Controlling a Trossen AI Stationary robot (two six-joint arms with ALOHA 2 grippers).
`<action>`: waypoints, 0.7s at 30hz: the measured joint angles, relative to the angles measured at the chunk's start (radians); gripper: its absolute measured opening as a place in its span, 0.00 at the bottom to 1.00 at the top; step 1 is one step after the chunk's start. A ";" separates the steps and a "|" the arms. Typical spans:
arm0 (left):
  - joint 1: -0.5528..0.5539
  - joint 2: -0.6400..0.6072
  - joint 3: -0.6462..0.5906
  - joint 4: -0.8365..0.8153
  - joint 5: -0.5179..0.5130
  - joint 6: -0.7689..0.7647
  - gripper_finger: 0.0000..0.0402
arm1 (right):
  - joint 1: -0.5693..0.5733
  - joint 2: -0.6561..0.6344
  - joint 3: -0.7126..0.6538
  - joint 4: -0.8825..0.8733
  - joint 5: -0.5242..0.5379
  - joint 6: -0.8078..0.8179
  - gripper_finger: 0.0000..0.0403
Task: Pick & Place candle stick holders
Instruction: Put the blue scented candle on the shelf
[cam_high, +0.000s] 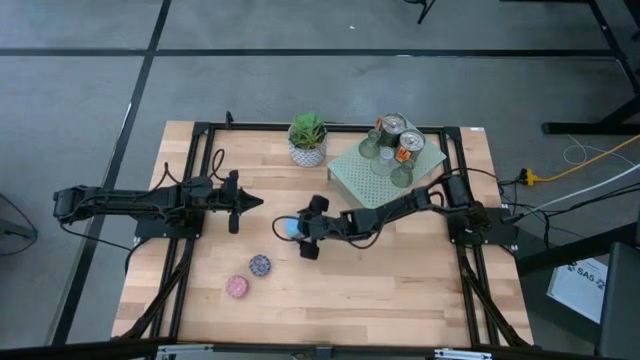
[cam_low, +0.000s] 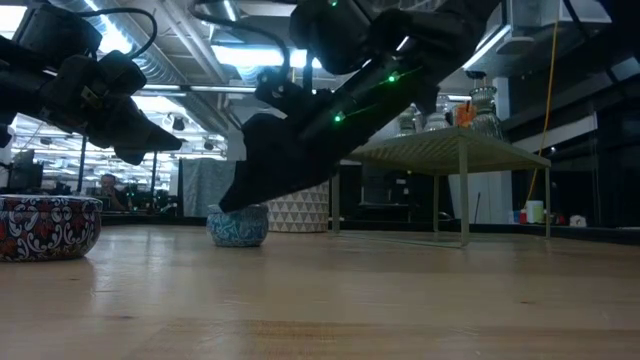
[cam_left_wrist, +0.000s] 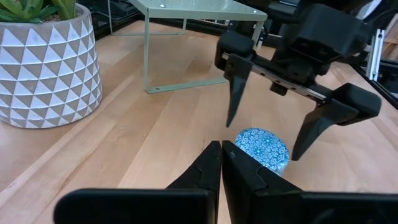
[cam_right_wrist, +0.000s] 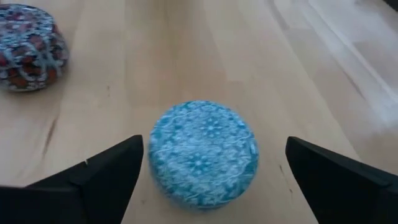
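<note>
I should place the blue holder on the pale green slab, so next my right gripper should grab the holder by its round side (cam_right_wrist: 200, 198).
A blue patterned holder (cam_right_wrist: 202, 152) rests on the wooden table, its flat patterned face up. My right gripper (cam_high: 298, 228) is open, one finger on either side of the holder without touching it. The holder also shows in the left wrist view (cam_left_wrist: 264, 149) and the low view (cam_low: 238, 225). My left gripper (cam_high: 245, 203) is shut and empty, hovering a little left of the blue holder. A purple mosaic holder (cam_high: 260, 265) and a pink holder (cam_high: 237, 287) stand on the table nearer the front. Two silver-copper holders (cam_high: 400, 135) and glass ones (cam_high: 385, 160) stand on the pale green slab (cam_high: 350, 175).
A green plant in a white patterned pot (cam_high: 307, 140) stands at the back, left of the raised slab, which stands on thin legs (cam_left_wrist: 147, 56). Bare wood lies along the table's front right (cam_high: 400, 290).
</note>
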 joint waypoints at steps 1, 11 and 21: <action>0.000 0.000 0.000 0.000 0.000 0.000 0.02 | -0.003 0.000 0.000 -0.001 -0.004 0.000 0.98; 0.000 0.000 0.000 0.000 0.000 0.000 0.02 | -0.013 0.042 0.000 0.025 -0.070 0.006 0.98; 0.000 0.000 0.000 0.000 0.000 0.000 0.03 | -0.010 0.043 0.000 0.068 -0.067 0.000 0.88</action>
